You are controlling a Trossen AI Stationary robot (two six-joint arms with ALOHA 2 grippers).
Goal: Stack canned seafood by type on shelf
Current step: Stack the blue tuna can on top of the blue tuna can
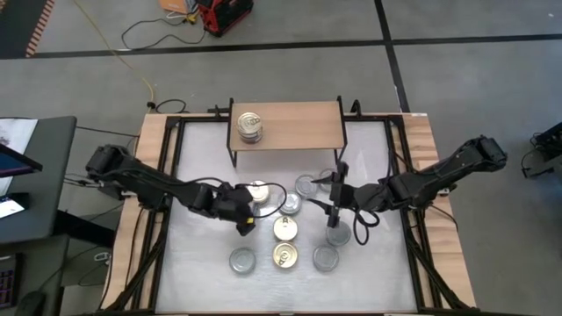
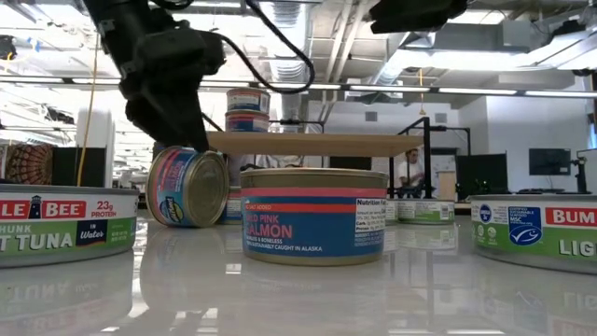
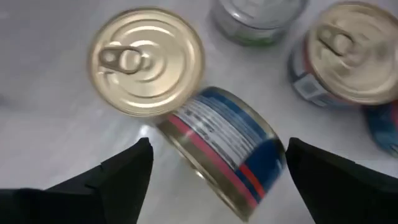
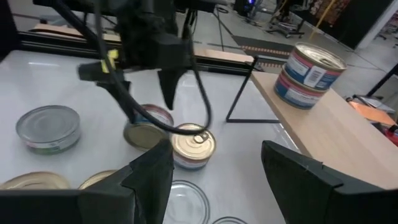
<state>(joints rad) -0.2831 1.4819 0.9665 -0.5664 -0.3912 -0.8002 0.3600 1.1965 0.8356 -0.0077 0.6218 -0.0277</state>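
I'll stack this seafood tin with the blue-and-red tin's type on the shelf [image 1: 299, 132]; my left gripper will grab its two flat ends next.
The light-wood shelf [image 1: 299, 132] stands at the table's far side and bears two stacked tins [image 1: 250, 125] at its left end. Several more tins, gold-lidded [image 1: 285, 228] and silver-lidded [image 1: 243, 259], lie flat on the white table. One blue-and-red labelled tin [image 3: 217, 146] stands tilted on its edge, left of centre. My left gripper [image 1: 246, 219] is open above it, a finger on either side. My right gripper [image 1: 336, 204] is open right of centre, over the table, and holds nothing. My left gripper comes down from above with its fingers spread on either side of the tipped tin. In the low view one fingertip [image 2: 185, 138] reaches the tin's upper rim [image 2: 191, 152]; whether it touches, I cannot tell. The tin stands on its edge on the table.
A gold-lidded tin [image 3: 146, 59] lies right beside the tipped one, with others [image 3: 351, 53] close by. Silver-lidded tins [image 1: 326, 257] lie under and near my right gripper. The shelf's right part [image 4: 329, 130] is bare. Black frame rails [image 1: 171, 175] run along the table's sides.
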